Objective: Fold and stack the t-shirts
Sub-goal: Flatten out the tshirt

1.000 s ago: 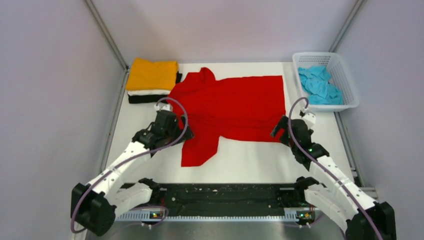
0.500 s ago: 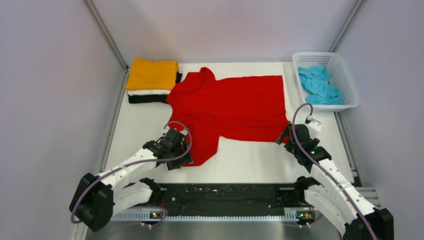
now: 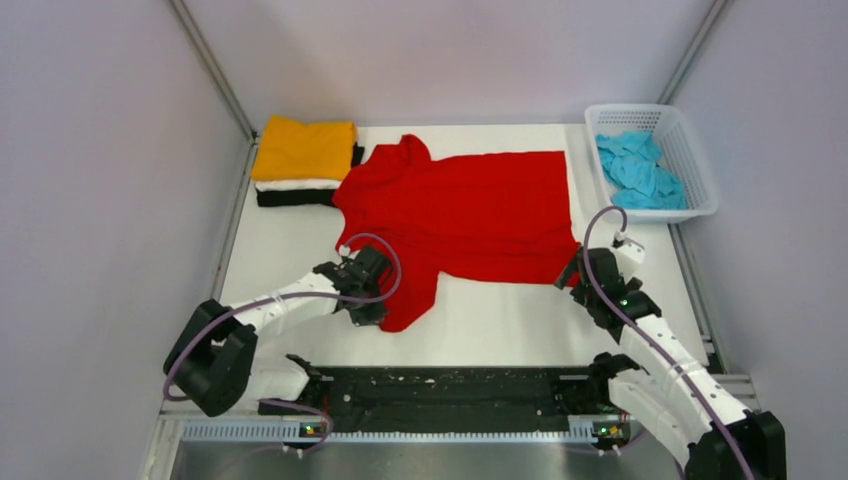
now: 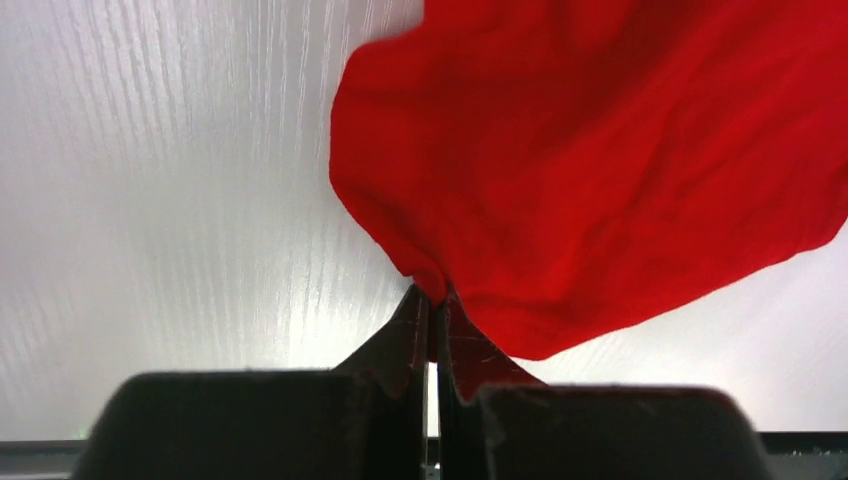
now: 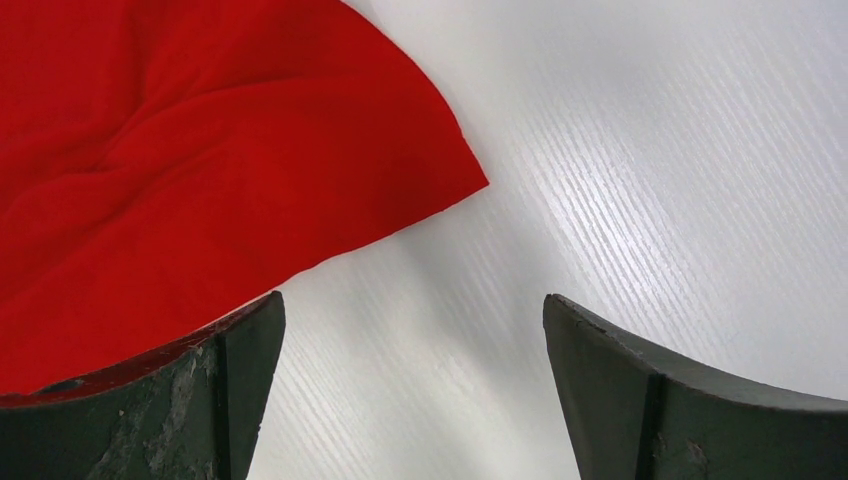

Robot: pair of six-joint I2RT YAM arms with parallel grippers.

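I need to grab the red t-shirt's near corner [image 3: 577,279] [image 5: 474,184], opposite the pinched sleeve, with my right gripper next. My right gripper can then pull that side of the t-shirt tight and help spread it flat.
A bright red t-shirt [image 3: 470,205] lies spread flat across the middle of the table, one sleeve hanging toward the near edge. My left gripper [image 3: 374,302] [image 4: 434,292] is shut, pinching the edge of that sleeve [image 4: 600,170]. By the shirt's near right corner [image 5: 440,175] stands my right gripper [image 3: 572,268] [image 5: 412,330], open and holding nothing, bare table between its fingers. Folded orange-yellow [image 3: 305,148], white [image 3: 296,184] and black [image 3: 294,198] t-shirts form a stack at the back left. A crumpled light blue t-shirt [image 3: 640,170] lies in the basket.
The white lattice basket [image 3: 700,170] stands at the back right of the table. Grey walls enclose the table on three sides. A black rail [image 3: 450,385] runs along the near edge between the arm bases.
The left arm swung down from the shirt's left side to the hanging sleeve and its gripper shut on the sleeve's edge. The right gripper slid slightly toward the near edge, still open.
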